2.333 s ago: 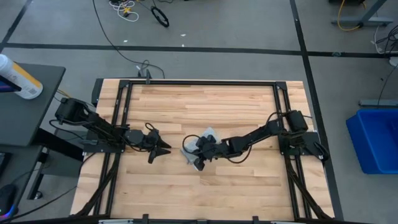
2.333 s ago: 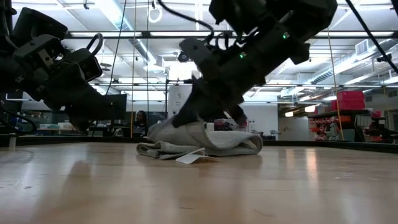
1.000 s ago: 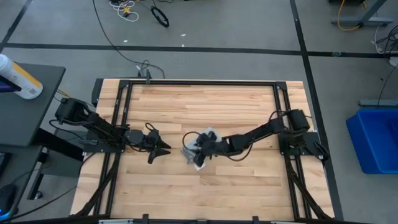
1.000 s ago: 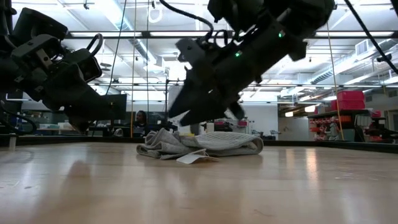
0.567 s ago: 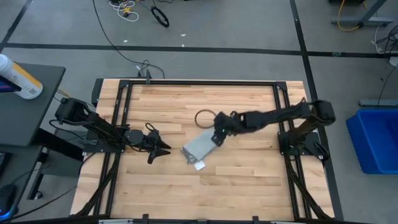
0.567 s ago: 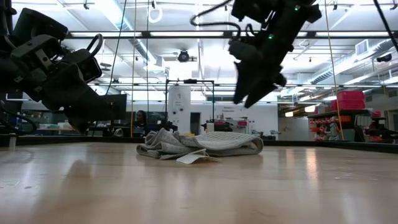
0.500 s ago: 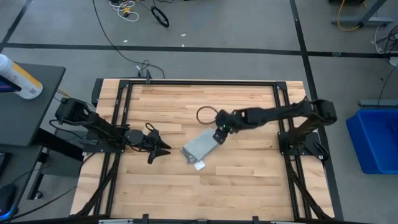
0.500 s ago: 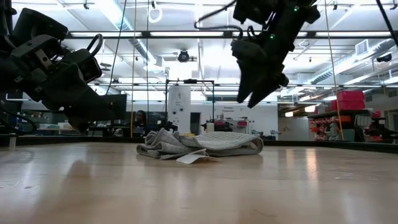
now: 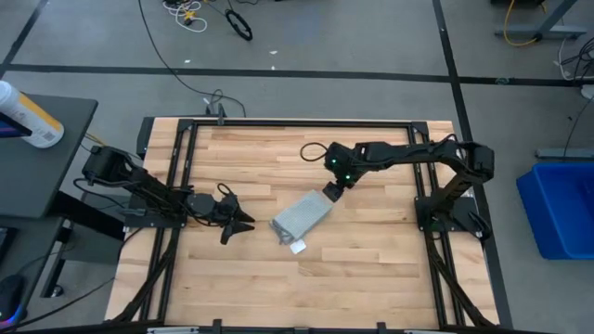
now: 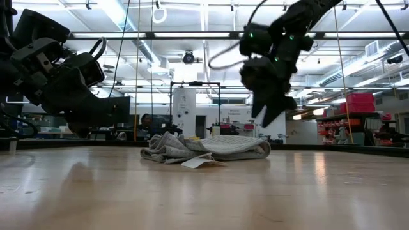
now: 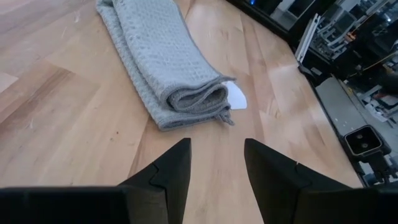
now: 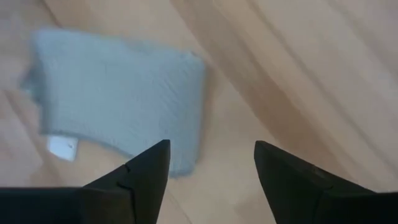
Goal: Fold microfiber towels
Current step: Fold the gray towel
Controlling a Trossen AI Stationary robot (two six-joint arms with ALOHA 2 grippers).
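Note:
My right gripper should next grab the microfiber towel (image 9: 302, 215) by the short end farthest from its tag, then I fold it over on itself.
The light grey-blue microfiber towel (image 9: 302, 215) lies folded into a narrow slanting packet near the table's middle, with its white tag (image 9: 297, 247) sticking out at the near end. In the left wrist view the towel (image 11: 163, 59) shows stacked folded layers. My left gripper (image 9: 249, 221) hovers open just left of it, fingers pointing at its near end. My right gripper (image 9: 329, 193) is open in the air beyond the towel's far right end, looking down on the towel (image 12: 118, 99). The low view shows the right gripper (image 10: 267, 115) well above the towel (image 10: 204, 148).
Black frame rails (image 9: 278, 123) run along the table's edges. A side table with a white bottle (image 9: 28, 116) stands off the left edge, and a blue bin (image 9: 561, 209) off the right. Bare wood lies near and far of the towel.
My right gripper has left the towel, risen, and drawn back toward the table's far right. The towel stays where it was, lying folded and uncovered in the high view.

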